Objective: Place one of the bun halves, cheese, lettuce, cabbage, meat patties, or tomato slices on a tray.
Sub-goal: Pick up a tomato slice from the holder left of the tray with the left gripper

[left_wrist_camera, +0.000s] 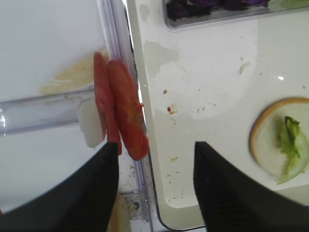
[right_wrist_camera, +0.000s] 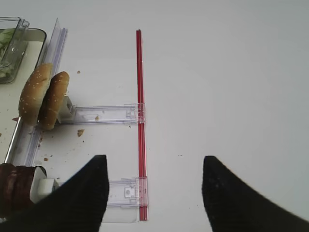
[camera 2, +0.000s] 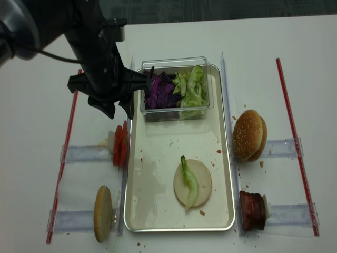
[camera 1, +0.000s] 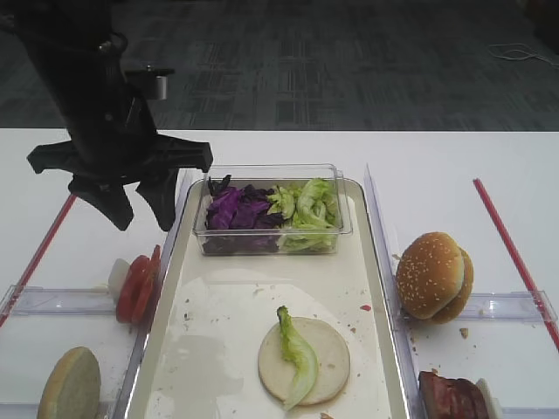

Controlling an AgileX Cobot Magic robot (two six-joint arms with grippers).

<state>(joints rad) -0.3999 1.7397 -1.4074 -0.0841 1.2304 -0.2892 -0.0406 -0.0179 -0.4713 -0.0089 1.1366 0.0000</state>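
The upright tomato slice should go over the lettuce piece [camera 2: 190,183] on the tray, so my left gripper will pick the slice up by its rim [camera 2: 124,142] next.
My left gripper [camera 1: 144,218] hangs open and empty above the tomato slices [camera 1: 135,286], which stand on edge just left of the tray [camera 1: 227,323]. In the left wrist view its fingers straddle the tray's rim, the tomato slices [left_wrist_camera: 126,113] just ahead of the left finger. A flat pale bun half [camera 1: 327,362] with a lettuce strip [camera 1: 297,353] lies on the tray. Cabbage [camera 1: 234,209] and more lettuce fill a clear tub at the tray's far end. My right gripper [right_wrist_camera: 154,159] is open over bare table. Cheese is out of view.
Sesame bun halves [camera 1: 432,275] and meat patties [camera 1: 450,397] stand in clear holders right of the tray. Another bun half [camera 1: 72,384] stands at the near left. Red strips [camera 1: 511,249] line both outer sides of the table.
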